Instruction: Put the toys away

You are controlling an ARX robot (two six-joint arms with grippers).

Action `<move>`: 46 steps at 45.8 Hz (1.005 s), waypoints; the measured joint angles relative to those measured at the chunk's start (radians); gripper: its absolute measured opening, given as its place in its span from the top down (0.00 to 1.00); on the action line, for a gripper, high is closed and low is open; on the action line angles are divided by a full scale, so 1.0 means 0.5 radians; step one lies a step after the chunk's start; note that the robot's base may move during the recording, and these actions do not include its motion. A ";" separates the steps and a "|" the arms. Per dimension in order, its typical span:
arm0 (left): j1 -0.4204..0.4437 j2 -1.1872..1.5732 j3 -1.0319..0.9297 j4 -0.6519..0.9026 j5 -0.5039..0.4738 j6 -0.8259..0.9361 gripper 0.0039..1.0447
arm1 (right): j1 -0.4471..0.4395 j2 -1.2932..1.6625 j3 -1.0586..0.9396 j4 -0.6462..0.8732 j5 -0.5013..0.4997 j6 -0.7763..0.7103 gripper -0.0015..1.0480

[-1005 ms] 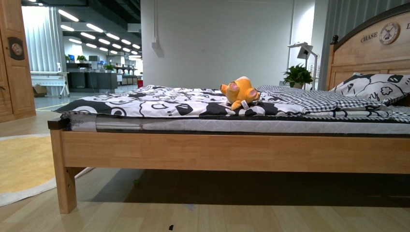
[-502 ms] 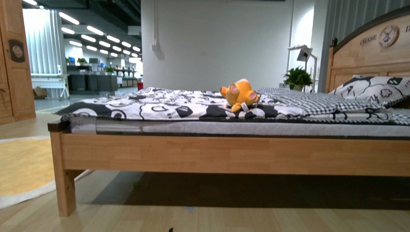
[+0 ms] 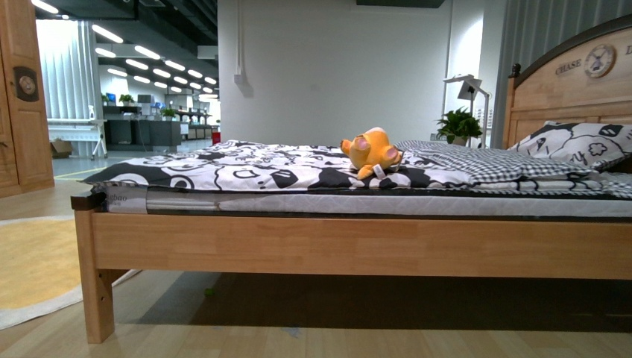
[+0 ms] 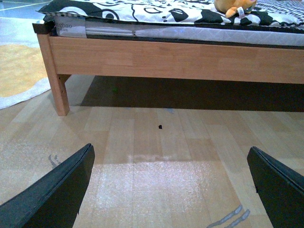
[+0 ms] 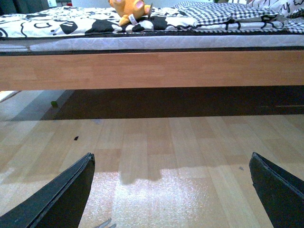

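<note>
My right gripper grabs the orange-yellow plush toy around its plump body (image 3: pixel 370 155) next, to put the toys away.
A small orange-yellow plush toy (image 3: pixel 371 151) with pinkish patches and a white tag lies on the black-and-white quilt (image 3: pixel 253 165) in the middle of the bed. It also shows at the far edge of the left wrist view as the toy (image 4: pixel 232 6) and in the right wrist view as the toy (image 5: pixel 129 9). My left gripper (image 4: pixel 173 190) is open, low over the wooden floor, well short of the bed. My right gripper (image 5: pixel 173 190) is likewise open above the floor, holding nothing. Neither arm appears in the front view.
The wooden bed frame (image 3: pixel 358 244) spans the view, with a leg (image 3: pixel 97 287) at the left and a headboard (image 3: pixel 574 82) at the right. Patterned pillows (image 3: pixel 577 142) and a checked blanket (image 3: pixel 477 156) lie by the headboard. A yellow rug (image 3: pixel 33 261) covers the floor left.
The front view has dropped slightly: the bed and toy now sit lower in the picture. The toy has not moved on the quilt.
</note>
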 joint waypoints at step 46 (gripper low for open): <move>0.000 0.002 0.000 -0.001 0.000 0.000 0.06 | 0.000 0.000 0.000 0.000 -0.001 0.000 0.06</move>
